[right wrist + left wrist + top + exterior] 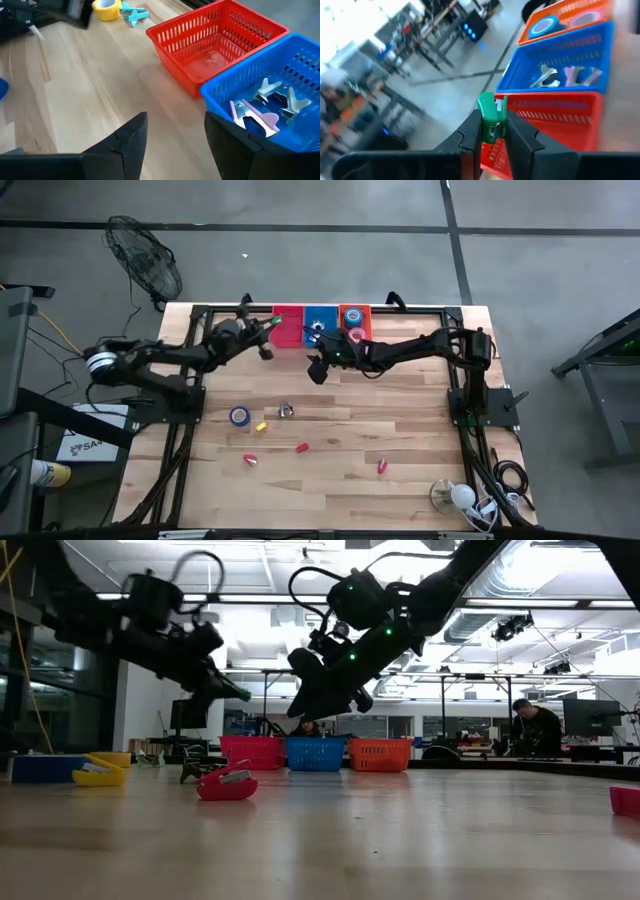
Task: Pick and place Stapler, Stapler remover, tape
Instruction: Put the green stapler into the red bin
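The green stapler (490, 107) is above the rim of the red basket (550, 94), so the robot needs to keep its left gripper closed on it for now and lower it about 5 cm before opening.
My left gripper (492, 131) is shut on a small green stapler (491, 111), raised above the left rim of the red basket (288, 326) at the table's far edge. The blue basket (272, 107) next to it holds several stapler removers (280, 97). The orange basket (570, 17) holds tape rolls (543, 26). My right gripper (176, 120) hangs open with nothing between its fingers, above the table just in front of the blue basket. A blue tape roll (240, 416) and a stapler remover (286, 410) lie on the table's middle. My left gripper pinches the green stapler's lower part (492, 131) between its two fingers. The fingers come nearly level from the table's left side. The stapler stands out past the fingertips (470, 137), clear of the table and the basket.
Red staplers (302, 448) (250, 459) (382, 466) and a small yellow piece (261, 426) lie scattered on the near half. A yellow tape roll (106, 9) and a teal stapler remover (134, 15) lie left of the red basket. The arms' black frames run along both table sides.
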Robot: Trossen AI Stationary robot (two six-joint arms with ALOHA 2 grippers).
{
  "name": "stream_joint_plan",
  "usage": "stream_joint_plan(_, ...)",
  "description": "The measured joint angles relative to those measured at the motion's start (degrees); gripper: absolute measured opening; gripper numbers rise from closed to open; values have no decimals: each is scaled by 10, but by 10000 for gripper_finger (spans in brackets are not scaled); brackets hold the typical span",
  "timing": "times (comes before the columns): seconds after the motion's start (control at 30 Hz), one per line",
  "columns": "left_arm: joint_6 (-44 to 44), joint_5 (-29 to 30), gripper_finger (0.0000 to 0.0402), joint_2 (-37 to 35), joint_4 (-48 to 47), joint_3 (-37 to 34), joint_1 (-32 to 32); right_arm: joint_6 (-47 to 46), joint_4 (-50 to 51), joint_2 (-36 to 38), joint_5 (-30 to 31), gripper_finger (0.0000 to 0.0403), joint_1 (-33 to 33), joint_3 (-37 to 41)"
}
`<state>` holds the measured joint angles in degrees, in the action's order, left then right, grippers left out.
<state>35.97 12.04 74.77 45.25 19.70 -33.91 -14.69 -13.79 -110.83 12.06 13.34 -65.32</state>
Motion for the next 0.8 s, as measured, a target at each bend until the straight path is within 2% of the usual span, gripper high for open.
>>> stream_joint_plan(0.17, -85, -10, 56, 67, -106, 86, -18, 13, 0, 0, 0, 188, 12, 0)
stream_joint_plan(0.37, -201, -11, 56, 109, -351, 216, -39, 13, 11, 0, -13, 188, 33, 0)
stream_joint_plan(0.47, -238, -16, 56, 123, -442, 261, -49, 15, 11, 0, -22, 188, 40, 0)
stream_joint_plan(0.67, -251, -104, 56, 137, -475, 275, -64, 25, 11, 0, -26, 188, 44, 0)
stream_joint_plan(0.8, -249, -111, 56, 137, -475, 275, -67, 28, 11, 0, -26, 188, 44, 0)
